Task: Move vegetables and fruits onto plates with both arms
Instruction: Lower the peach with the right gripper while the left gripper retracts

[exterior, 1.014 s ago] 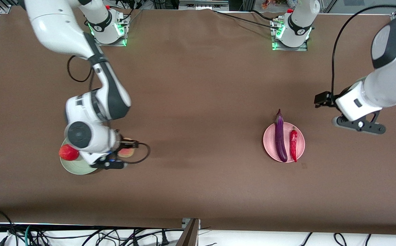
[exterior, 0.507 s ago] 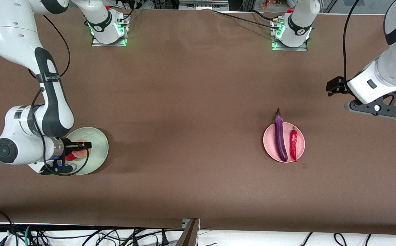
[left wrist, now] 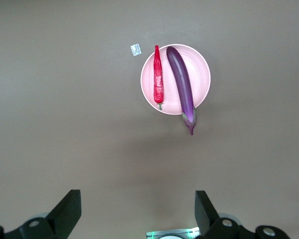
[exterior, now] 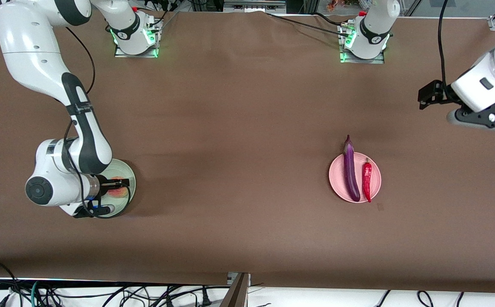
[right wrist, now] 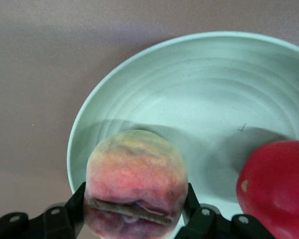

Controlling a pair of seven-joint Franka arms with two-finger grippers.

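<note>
The peach sits low inside the mint green plate's rim and would rest in place, so it is time for my right gripper to open.
My right gripper is shut on the yellowish-pink peach and holds it low over the mint green plate. In the right wrist view the gripper clamps the peach on both sides over the plate's edge. The red apple-like fruit lies in that plate; the arm hides it in the front view. The purple eggplant and red chili lie side by side on the pink plate. My left gripper is open and empty, high up at the left arm's end of the table.
The left wrist view looks down on the pink plate with the eggplant and chili; its own gripper is spread wide. A small pale scrap lies on the brown cloth near that plate.
My right arm swung the peach from beside the green plate to over it. My left gripper rose and drew back toward its end of the table, away from the pink plate.
</note>
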